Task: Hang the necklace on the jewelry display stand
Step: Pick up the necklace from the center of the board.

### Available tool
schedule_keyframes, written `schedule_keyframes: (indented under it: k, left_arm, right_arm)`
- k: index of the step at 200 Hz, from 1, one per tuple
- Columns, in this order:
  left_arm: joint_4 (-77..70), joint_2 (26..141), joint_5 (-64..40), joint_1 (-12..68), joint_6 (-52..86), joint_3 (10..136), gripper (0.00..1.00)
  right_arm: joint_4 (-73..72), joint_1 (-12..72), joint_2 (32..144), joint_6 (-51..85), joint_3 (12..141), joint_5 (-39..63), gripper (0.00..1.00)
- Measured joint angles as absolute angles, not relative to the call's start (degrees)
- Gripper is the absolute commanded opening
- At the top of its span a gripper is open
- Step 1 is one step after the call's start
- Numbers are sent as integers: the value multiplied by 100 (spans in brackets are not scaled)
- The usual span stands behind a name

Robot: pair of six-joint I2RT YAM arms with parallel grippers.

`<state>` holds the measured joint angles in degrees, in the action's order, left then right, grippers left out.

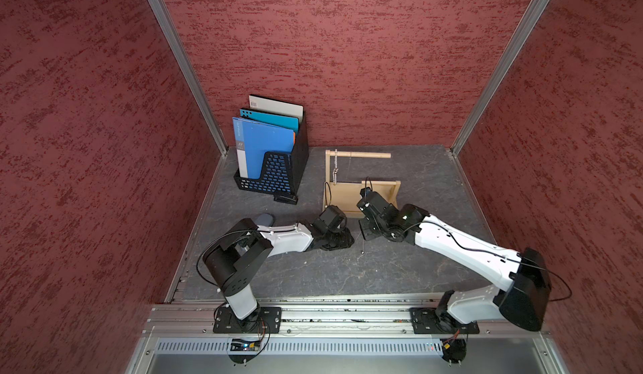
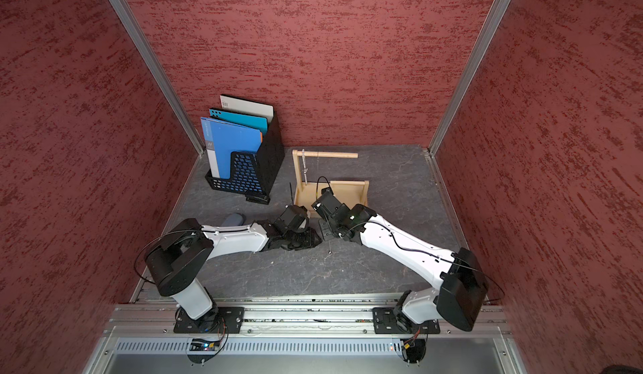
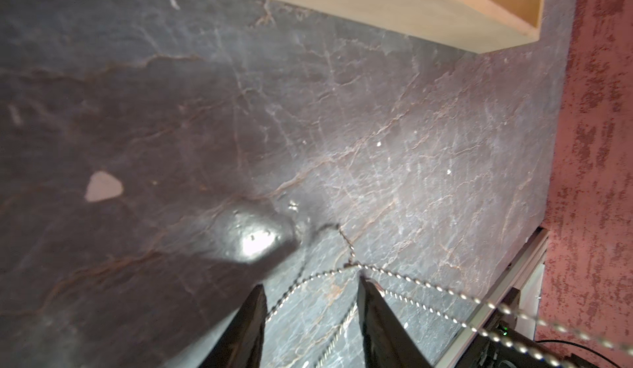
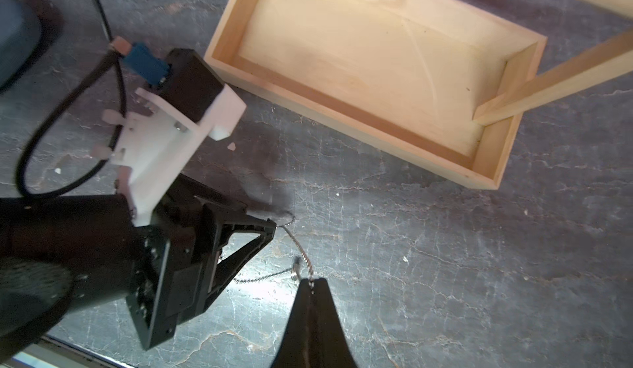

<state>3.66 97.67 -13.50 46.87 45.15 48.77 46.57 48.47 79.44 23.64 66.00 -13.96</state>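
Observation:
My left gripper grabs the necklace's (image 4: 297, 251) pieces of chain between its fingers next, to leave a dangling loop that my right gripper retakes for hanging.
The necklace (image 4: 297, 251) is a thin silver chain stretched between my two grippers just above the dark table. My right gripper (image 4: 311, 280) is shut on the chain. My left gripper (image 3: 312, 282) is open; strands of the necklace (image 3: 426, 284) run between its fingers and around one fingertip (image 3: 364, 280). A short end of the chain dangles below both grippers in both top views (image 1: 363, 250) (image 2: 329, 250). The jewelry display stand (image 1: 344, 198) is pale wood with a tray base (image 4: 342, 109). It stands just behind the grippers, its long dowel arm (image 1: 365, 155) high at the back.
A beaded chain (image 1: 335, 167) hangs from the dowel near the tall post. A black mesh file rack (image 1: 275, 177) with blue folders stands at the back left. A grey-blue object (image 1: 266, 219) lies behind the left arm. Red walls enclose the table.

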Motion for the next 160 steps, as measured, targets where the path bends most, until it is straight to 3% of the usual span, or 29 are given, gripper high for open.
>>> schedule_keyframes:
  k: [160]
  left_arm:
    - [-762,10097,-1083,5170,4163,4858,48]
  right_arm:
    - [4689,4847,7732,2491,6600,-1461,0]
